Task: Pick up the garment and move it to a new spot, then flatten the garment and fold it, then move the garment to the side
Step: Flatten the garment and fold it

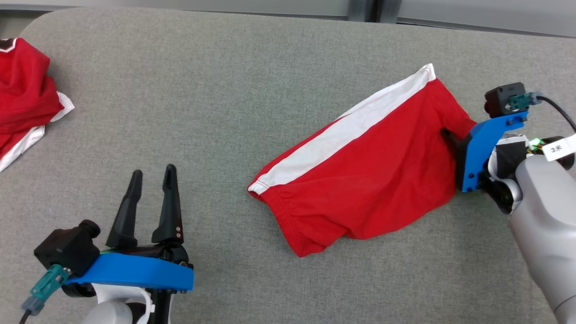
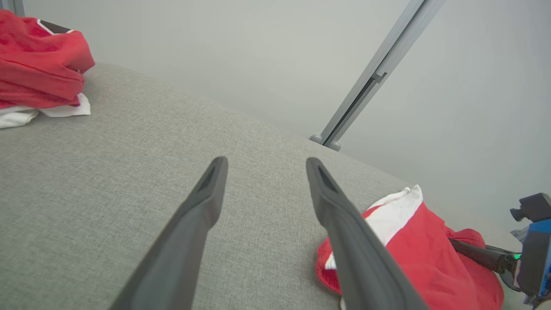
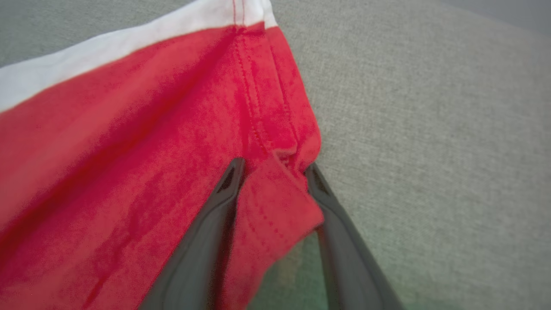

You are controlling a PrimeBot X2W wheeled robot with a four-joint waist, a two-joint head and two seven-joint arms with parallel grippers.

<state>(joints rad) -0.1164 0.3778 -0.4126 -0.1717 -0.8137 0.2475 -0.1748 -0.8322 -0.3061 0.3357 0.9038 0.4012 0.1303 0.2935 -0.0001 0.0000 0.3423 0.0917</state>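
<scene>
I should next grab a fold of the red hem (image 3: 276, 204) with my right gripper, because only that fold rises between its fingers while the shorts are flat.
The garment (image 1: 360, 180) is a pair of red shorts with a white side stripe, lying roughly flat on the grey table's right half. It also appears in the left wrist view (image 2: 430, 254) and close up in the right wrist view (image 3: 129, 150). My right gripper (image 1: 447, 135) is at the garment's right edge. Its fingers (image 3: 318, 189) stand apart with a fold of red hem between them (image 3: 273, 168). My left gripper (image 1: 154, 171) hovers open at the lower left, well clear of the garment, with nothing between its fingers (image 2: 265, 161).
A second red and white pile of clothing (image 1: 22, 99) lies at the table's far left edge (image 2: 38, 64). The grey fabric table (image 1: 225, 90) ends at a pale wall with a metal post (image 2: 374, 77) behind it.
</scene>
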